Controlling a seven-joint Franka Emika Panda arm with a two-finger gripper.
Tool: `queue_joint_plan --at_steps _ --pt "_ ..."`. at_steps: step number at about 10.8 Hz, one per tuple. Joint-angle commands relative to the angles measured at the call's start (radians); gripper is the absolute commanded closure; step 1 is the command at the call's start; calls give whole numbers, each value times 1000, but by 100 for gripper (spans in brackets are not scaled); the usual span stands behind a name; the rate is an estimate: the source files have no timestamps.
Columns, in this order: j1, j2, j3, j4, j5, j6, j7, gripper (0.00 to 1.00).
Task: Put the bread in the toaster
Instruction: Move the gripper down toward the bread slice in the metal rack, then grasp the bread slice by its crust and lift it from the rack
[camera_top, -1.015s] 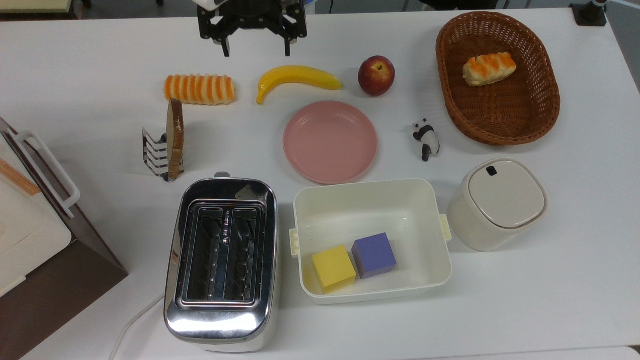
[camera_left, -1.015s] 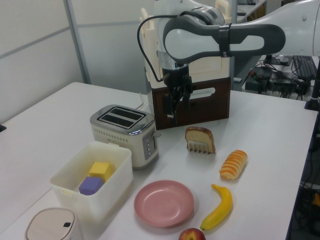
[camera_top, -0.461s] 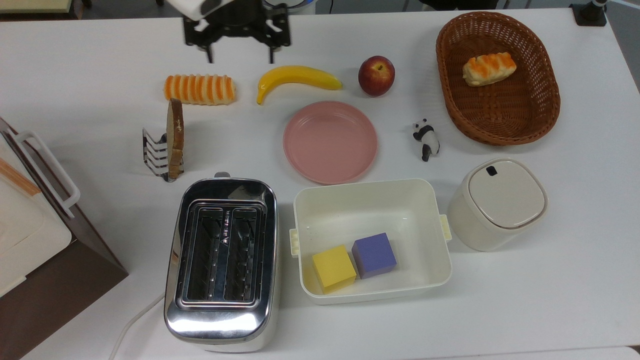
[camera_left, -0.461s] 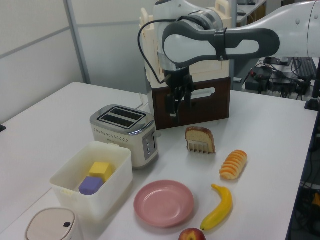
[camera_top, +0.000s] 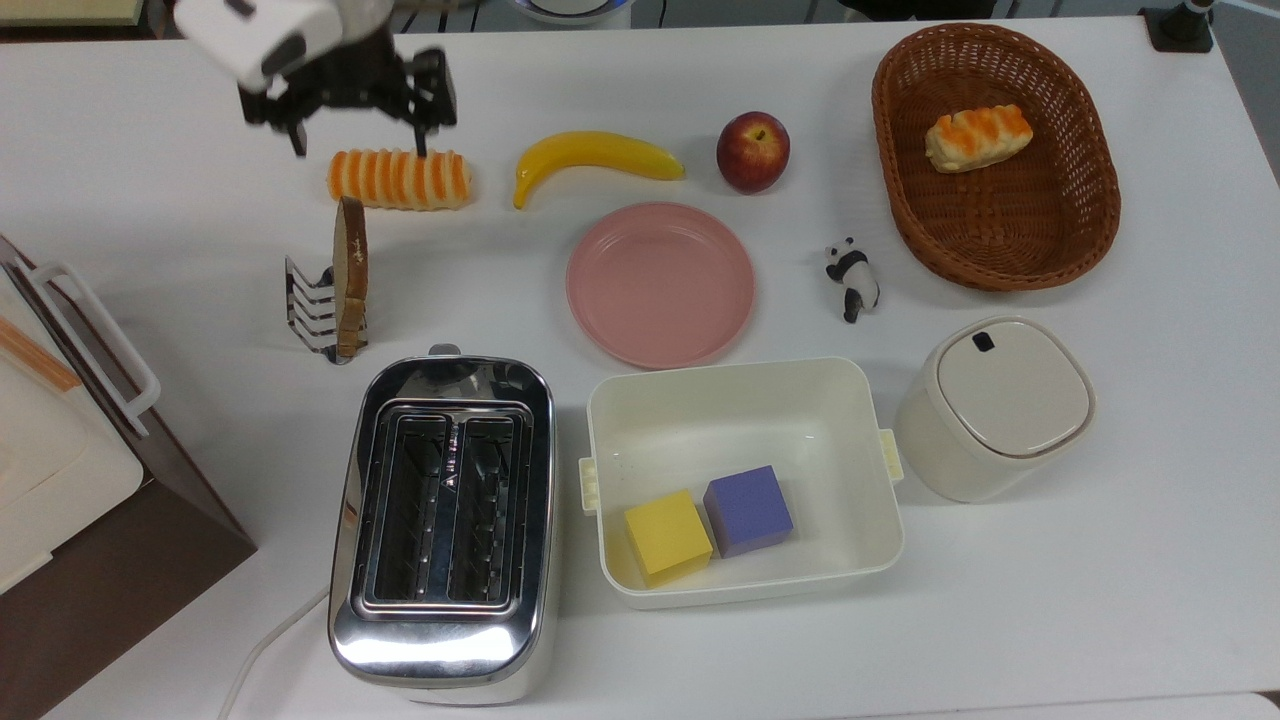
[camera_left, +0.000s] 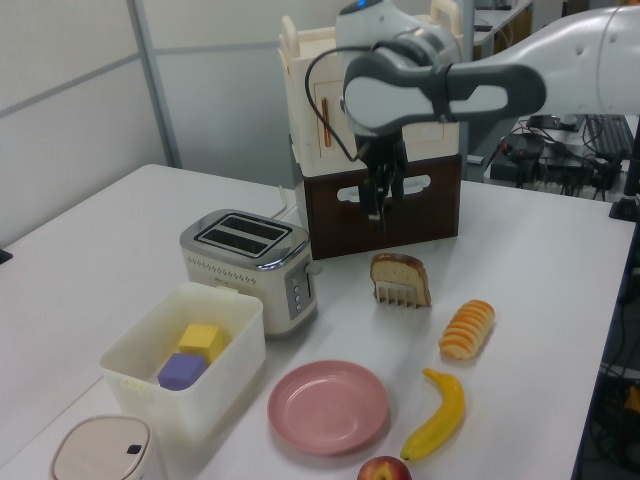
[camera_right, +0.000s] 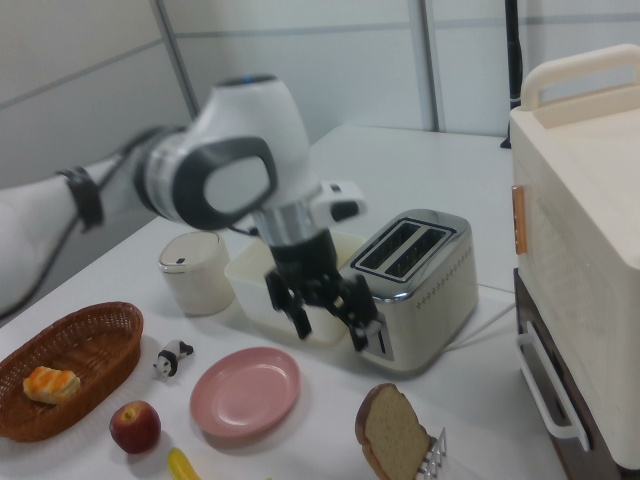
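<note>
The bread needs to go in the toaster (camera_left: 250, 258). My gripper will grab the slice next by its top crust edge (camera_left: 399, 257).
The bread (camera_top: 350, 272) is a thin slice with a brown crust standing upright in a small wire toast rack (camera_top: 308, 310), seen edge-on in the top view. It also appears as the bread (camera_left: 399, 271) in the left view and the bread (camera_right: 392, 432) in the right view. The chrome two-slot toaster (camera_top: 440, 640) stands just below the rack in the top view, both slots empty; the toaster (camera_left: 250, 258) and the toaster (camera_right: 420, 285) show its side. My gripper (camera_top: 360, 146) hangs open and empty in the air over the striped roll, above the bread in the top view. The gripper (camera_left: 378, 208) and the gripper (camera_right: 330, 330) are well above the table.
A striped long roll (camera_top: 400, 178), banana (camera_top: 595, 155), apple (camera_top: 752, 151) and pink plate (camera_top: 660, 284) lie in the top view's middle. A white bin (camera_top: 740, 410) holds yellow and purple cubes. A wicker basket (camera_top: 1090, 230), panda figure (camera_top: 853, 277), lidded canister (camera_top: 1000, 405) and brown cabinet (camera_top: 100, 560) stand around.
My gripper has swept toward the top view's left, from above the banana's end to over the striped roll near the bread, staying open. Nothing on the table has moved.
</note>
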Motion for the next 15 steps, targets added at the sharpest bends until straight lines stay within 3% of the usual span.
queue_joint_plan --at_steps 1,4,5,7,8,10,13,15 --pt "12 76 -15 -65 -42 110 -20 0" --pt "14 98 -15 -136 -91 193 -19 3" --pt "12 104 -15 -146 -102 216 -22 19" --pt "0 108 -15 -143 -108 216 -76 88" --pt "-3 104 -22 -137 -107 211 -107 100" --pt "-2 81 -51 -122 -104 211 -112 100" --pt "4 43 -87 8 -90 204 -108 100" --pt "10 36 -87 76 -8 216 -97 100"
